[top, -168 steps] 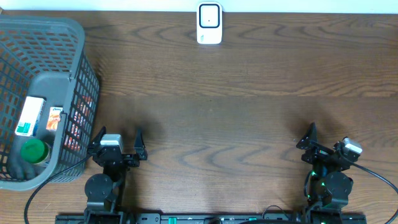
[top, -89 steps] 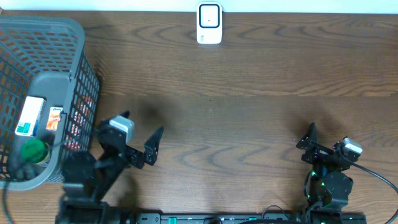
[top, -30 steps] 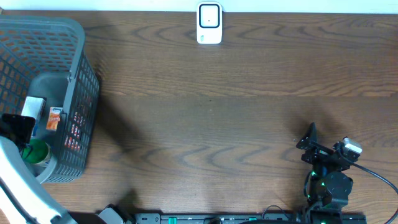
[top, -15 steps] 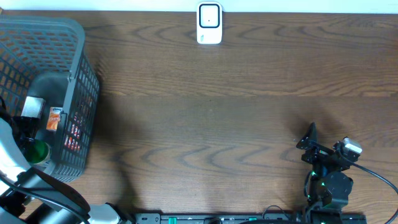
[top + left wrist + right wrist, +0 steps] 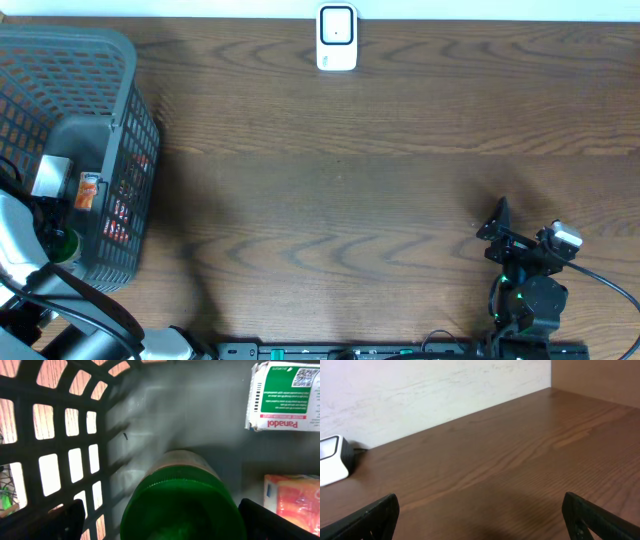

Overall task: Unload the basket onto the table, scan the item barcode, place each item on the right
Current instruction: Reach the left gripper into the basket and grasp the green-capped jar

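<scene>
My left gripper should next go lower and grab the green-capped bottle (image 5: 62, 243), so the bottle can be lifted out of the basket and set on the table.
A green-capped bottle (image 5: 182, 505) lies in the grey basket (image 5: 120, 130), beside a white and green Panadol box (image 5: 282, 395) and an orange packet (image 5: 295, 502). My left gripper (image 5: 162, 524) is inside the basket, open, with one finger on each side of the green cap and not touching it. In the overhead view the bottle (image 5: 62, 243) is half hidden by my left arm. The white scanner (image 5: 337, 38) stands at the far edge of the table. My right gripper (image 5: 510, 240) rests open near the front right, with nothing between its fingers.
The basket's lattice wall (image 5: 65, 445) is close to the left gripper's left side. In the right wrist view the scanner (image 5: 332, 465) sits far left against the pale wall, with bare wooden table (image 5: 510, 460) ahead.
My left arm swung from the table's front into the basket and has settled lower over the green bottle. The right arm has not moved.
</scene>
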Motion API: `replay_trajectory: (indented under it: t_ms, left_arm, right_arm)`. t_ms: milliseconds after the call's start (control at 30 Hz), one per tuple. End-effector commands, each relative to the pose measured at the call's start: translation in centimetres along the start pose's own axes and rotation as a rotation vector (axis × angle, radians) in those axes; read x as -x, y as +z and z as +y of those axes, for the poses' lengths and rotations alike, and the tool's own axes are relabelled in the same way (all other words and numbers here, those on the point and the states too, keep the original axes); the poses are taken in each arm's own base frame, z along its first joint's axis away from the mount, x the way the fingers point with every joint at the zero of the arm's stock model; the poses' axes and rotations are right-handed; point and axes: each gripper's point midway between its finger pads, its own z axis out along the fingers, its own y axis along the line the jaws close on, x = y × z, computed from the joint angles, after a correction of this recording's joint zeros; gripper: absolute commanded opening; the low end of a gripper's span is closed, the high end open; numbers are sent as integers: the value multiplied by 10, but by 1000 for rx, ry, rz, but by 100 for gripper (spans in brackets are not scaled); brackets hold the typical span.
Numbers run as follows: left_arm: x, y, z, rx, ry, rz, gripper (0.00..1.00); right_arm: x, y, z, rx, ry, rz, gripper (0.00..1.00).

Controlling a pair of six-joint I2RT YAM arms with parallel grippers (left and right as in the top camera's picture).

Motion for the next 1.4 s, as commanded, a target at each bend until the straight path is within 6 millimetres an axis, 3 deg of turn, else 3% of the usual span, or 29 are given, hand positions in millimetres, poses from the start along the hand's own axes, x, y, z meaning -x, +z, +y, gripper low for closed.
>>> replay_trajectory:
  t_ms: [0, 433, 667, 900, 1033, 1167, 1367]
  left_arm:
    - [6, 5, 1, 12, 16, -19, 96]
    - [-7, 49, -6, 66, 41, 75, 94]
    - [-8, 49, -10, 42, 39, 86, 68]
    - [-16, 47, -16, -1, 38, 128, 58]
    - [-12, 34, -24, -47, 31, 129, 57]
    - [1, 7, -28, -106, 31, 71, 57]
    - [16, -66, -38, -313, 10, -54, 58]
  right_arm:
    - [0, 0, -3, -16, -13, 0, 99]
    - [0, 0, -3, -16, -12, 0, 99]
    - [0, 0, -3, -16, -12, 0, 99]
    - [0, 0, -3, -16, -12, 0, 99]
    - [0, 0, -3, -16, -12, 0, 99]
    - [0, 0, -3, -16, -12, 0, 99]
    - [0, 0, -3, -16, -12, -1, 99]
